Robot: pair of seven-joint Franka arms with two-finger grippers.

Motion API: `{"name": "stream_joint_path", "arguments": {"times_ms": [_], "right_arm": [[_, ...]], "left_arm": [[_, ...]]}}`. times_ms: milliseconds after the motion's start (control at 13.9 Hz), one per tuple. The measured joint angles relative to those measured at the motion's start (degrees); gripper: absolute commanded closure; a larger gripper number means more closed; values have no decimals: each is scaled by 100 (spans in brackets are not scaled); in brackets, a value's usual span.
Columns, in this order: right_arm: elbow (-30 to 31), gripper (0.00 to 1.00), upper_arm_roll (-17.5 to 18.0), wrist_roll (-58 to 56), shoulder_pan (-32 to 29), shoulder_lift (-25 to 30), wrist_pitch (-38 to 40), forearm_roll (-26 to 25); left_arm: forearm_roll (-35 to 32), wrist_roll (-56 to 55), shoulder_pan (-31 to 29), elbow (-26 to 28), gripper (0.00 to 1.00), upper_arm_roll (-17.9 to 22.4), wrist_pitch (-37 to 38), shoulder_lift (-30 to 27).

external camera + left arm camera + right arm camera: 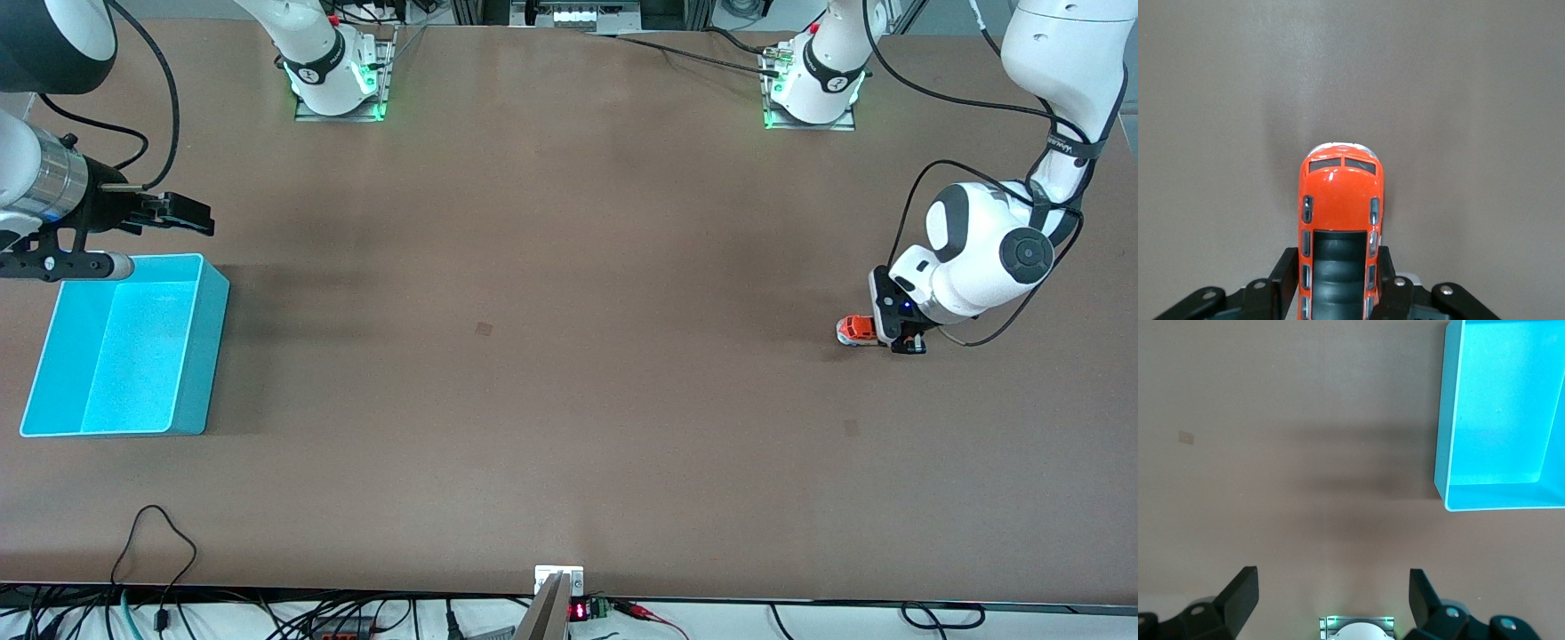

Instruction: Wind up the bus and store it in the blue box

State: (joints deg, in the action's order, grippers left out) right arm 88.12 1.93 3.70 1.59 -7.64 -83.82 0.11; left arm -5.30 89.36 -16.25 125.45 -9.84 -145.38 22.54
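My left gripper should keep holding the bus [856,330] [1340,197] and pull it about 15 cm across the table, away from the blue box, before letting go. The bus is still short of that spot, so it's too early to release it.
The bus [856,330], a small orange toy with a dark roof panel, stands on the table at the left arm's end. My left gripper [900,341] is down at its rear. In the left wrist view the bus [1340,197] sits between the black fingers [1286,267], which press against both its sides; the left gripper [1336,259] is shut on it. The blue box [212,356] stands empty at the right arm's end. My right gripper [188,214] hangs open and empty in the air beside the box's rim. In the right wrist view the right gripper [1333,588] is wide open, with the box [1441,427] to one side.
A small pale mark [484,329] lies on the brown table near its middle. The two arm bases [338,80] [811,89] stand along the table's farther edge. Cables [160,542] and a small stand [558,587] lie at the nearest edge.
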Motion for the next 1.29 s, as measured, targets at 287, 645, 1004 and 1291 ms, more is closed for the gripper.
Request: {"name": "stream_joint_path", "arguments": {"times_ms": [287,645,1004,1291], "right_arm": [[0,0,0,0,0,0,1,0],[0,0,0,0,0,0,2,0],[0,0,0,0,0,-1,2,0],[0,0,0,0,-1,-1,2,0]], "left_arm": [[-6,0,0,0,71,-1,0,2],[-16,0,-1,-2,71,-2,-1,7],[-269,3,-273,-18,72,-8,0,21],[-669,5,-639,-85,73,-15,0,68]]}}
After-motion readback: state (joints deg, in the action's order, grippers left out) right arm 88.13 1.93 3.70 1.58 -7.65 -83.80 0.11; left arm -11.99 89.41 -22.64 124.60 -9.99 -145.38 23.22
